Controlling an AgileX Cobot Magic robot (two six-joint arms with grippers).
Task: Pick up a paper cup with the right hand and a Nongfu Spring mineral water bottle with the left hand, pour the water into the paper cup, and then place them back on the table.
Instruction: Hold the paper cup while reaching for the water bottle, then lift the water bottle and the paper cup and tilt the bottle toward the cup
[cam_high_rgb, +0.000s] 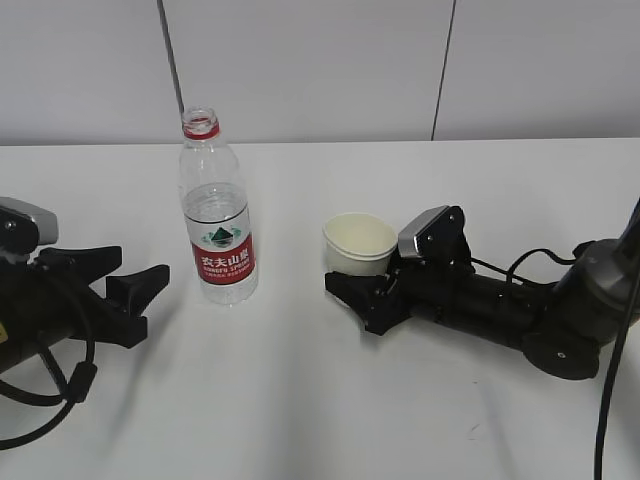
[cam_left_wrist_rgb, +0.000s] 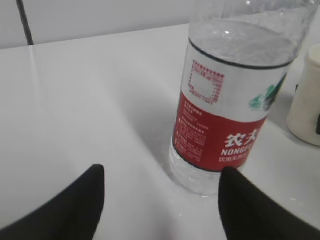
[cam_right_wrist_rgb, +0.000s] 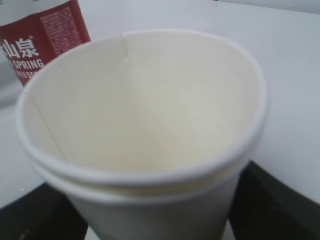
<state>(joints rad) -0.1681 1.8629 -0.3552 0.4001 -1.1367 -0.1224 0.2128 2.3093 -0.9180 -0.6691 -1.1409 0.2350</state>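
The paper cup needs to be held for the water, so my right gripper should keep gripping the cup's side below its rim (cam_high_rgb: 356, 262) (cam_right_wrist_rgb: 150, 210).
The Nongfu Spring mineral water bottle (cam_high_rgb: 220, 235) stands upright and uncapped on the table (cam_high_rgb: 300, 400), left of centre. My left gripper (cam_high_rgb: 140, 265) is open and low just left of it; in the left wrist view the bottle (cam_left_wrist_rgb: 225, 125) stands ahead of the right finger, outside the gripper (cam_left_wrist_rgb: 162, 172). The paper cup (cam_high_rgb: 360, 240) stands upright and empty right of the bottle. My right gripper (cam_high_rgb: 352, 272) is closed on the cup, one finger on each side of the cup. In the right wrist view the cup (cam_right_wrist_rgb: 145, 110) fills the frame between the fingers of the gripper (cam_right_wrist_rgb: 155, 220).
The cup's side (cam_left_wrist_rgb: 305, 105) shows at the right edge of the left wrist view, and the bottle's label (cam_right_wrist_rgb: 40, 40) behind the cup in the right wrist view. Black cables (cam_high_rgb: 530, 265) loop over the right arm. A grey panelled wall (cam_high_rgb: 320, 60) stands behind the table.
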